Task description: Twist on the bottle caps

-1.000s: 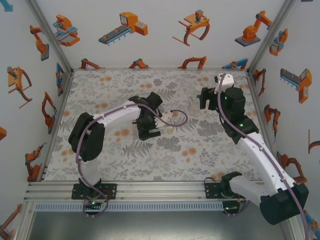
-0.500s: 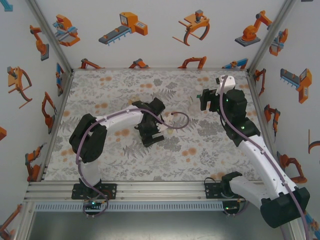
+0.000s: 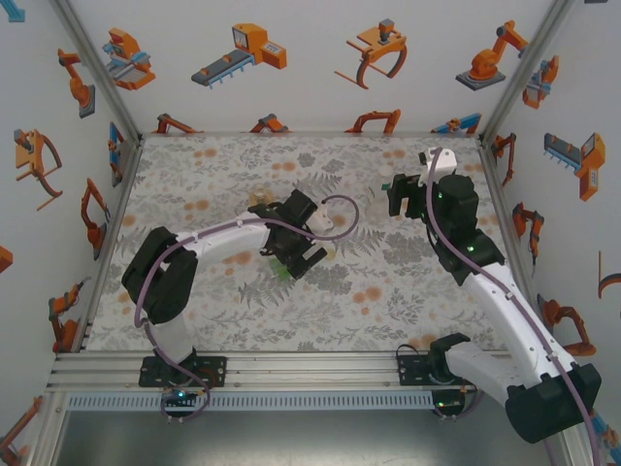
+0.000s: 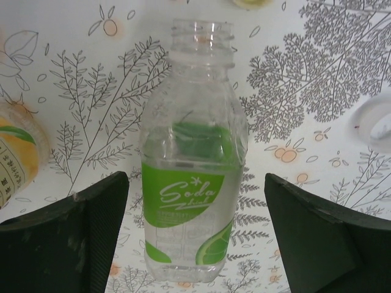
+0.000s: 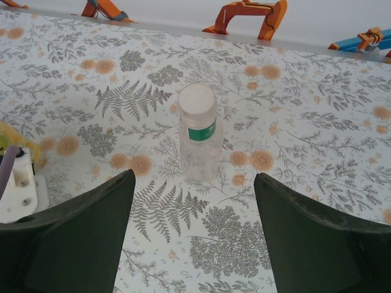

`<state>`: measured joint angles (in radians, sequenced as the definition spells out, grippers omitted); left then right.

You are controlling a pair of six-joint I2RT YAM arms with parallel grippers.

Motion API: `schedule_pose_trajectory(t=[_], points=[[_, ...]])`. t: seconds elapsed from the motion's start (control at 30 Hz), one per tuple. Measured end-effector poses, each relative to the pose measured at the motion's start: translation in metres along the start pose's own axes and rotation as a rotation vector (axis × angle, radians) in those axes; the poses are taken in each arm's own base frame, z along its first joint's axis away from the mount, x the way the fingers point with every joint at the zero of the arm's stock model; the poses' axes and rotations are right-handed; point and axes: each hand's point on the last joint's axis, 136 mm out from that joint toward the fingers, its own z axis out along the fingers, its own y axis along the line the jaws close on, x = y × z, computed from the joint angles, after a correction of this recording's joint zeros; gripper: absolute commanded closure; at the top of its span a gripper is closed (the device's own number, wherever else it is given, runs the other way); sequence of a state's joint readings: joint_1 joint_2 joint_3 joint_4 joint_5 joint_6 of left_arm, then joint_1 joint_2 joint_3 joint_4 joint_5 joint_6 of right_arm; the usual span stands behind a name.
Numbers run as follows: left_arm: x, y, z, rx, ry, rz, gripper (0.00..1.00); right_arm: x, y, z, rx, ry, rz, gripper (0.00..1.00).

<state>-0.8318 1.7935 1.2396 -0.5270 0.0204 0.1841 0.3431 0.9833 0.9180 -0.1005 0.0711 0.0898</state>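
Note:
The left gripper grabs the clear bottle around its green-labelled body [image 3: 281, 269] [image 4: 191, 199] next, neck pointing away. The bottle's opening stays free to screw on the cap.
A clear bottle [image 4: 192, 183] with a green "Soda" label appears to lie on the table, its uncapped neck pointing away from the left wrist camera. My left gripper [image 4: 195, 183] is open, one finger on either side of the bottle with a gap on both sides. A whitish cap [image 4: 379, 122] lies to its right and a pale yellow cap [image 4: 250, 2] beyond its neck. An amber bottle [image 4: 15, 152] shows at the left edge. A slim bottle [image 5: 198, 137] with a green band stands upright with a whitish cap on it, ahead of my open right gripper [image 5: 194, 177].
From above, my left gripper [image 3: 291, 254] is mid-table and my right gripper [image 3: 398, 194] at the back right. A purple cable [image 3: 335, 218] loops beside the left wrist. Printed walls close off the left, back and right sides.
The left wrist has turned and shifted slightly, and its jaws have stayed about as open. The left elbow has swung left. The right arm has stayed put.

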Motion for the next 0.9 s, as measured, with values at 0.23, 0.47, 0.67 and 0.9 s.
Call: schedule_pose_trajectory(t=[0.23, 0.47, 0.67, 0.9], points=[[-0.001, -0.001, 0.006, 0.004, -0.015, -0.021, 0.19, 0.0, 0.0, 0.0, 0.0, 0.001, 0.0, 0.28], [0.012, -0.004, 0.012, 0.012, 0.015, -0.019, 0.21, 0.0, 0.0, 0.0, 0.0, 0.001, 0.007, 0.28], [0.019, -0.007, 0.015, 0.024, 0.029, -0.016, 0.22, 0.001, 0.0, 0.0, 0.0, 0.003, 0.007, 0.29], [0.025, -0.01, 0.017, 0.028, 0.045, -0.013, 0.25, 0.001, 0.0, 0.0, 0.0, 0.003, 0.007, 0.29]])
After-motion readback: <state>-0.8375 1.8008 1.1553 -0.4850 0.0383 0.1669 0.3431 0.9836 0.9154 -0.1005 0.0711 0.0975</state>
